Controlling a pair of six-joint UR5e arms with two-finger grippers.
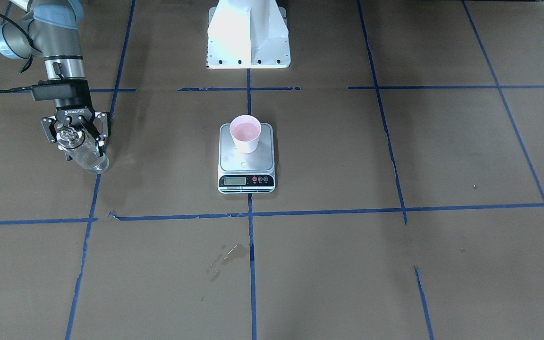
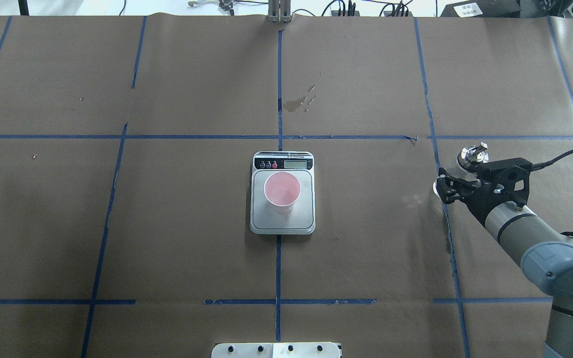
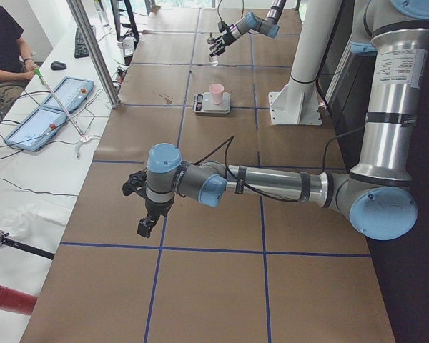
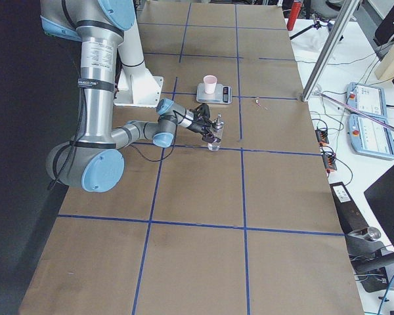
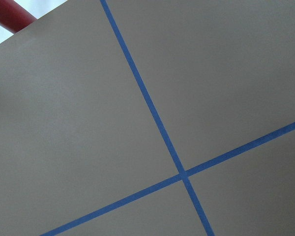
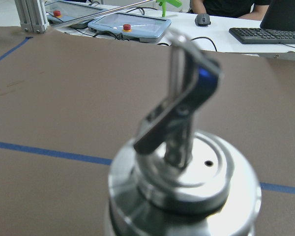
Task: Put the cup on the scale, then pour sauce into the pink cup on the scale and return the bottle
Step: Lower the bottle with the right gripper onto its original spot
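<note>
The glass bottle's round base point(image 1: 98, 165) meets the brown paper at the blue tape line point(image 1: 98, 176), so the bottle would stand. It is time for my right gripper to open now.
The pink cup point(image 1: 246, 133) stands upright on the steel platform of the scale point(image 1: 246, 182) at the table's middle, also in the overhead view point(image 2: 282, 189). Whether it holds liquid I cannot tell. My right gripper point(image 1: 79, 143) is shut on the clear glass bottle point(image 1: 89, 158) just under its silver cap, upright, far to the scale's left in the front view. Its base is at or just above the paper. Its silver spout cap point(image 6: 187, 182) fills the right wrist view. My left gripper point(image 3: 144, 221) hangs over bare paper far from the scale; I cannot tell its state.
A wet stain point(image 1: 227, 254) lies on the paper in front of the scale. The robot's white base point(image 1: 248, 42) stands behind the scale. Blue tape lines cross the brown paper. Tablets and a seated person point(image 3: 3, 43) are beyond the table's far edge.
</note>
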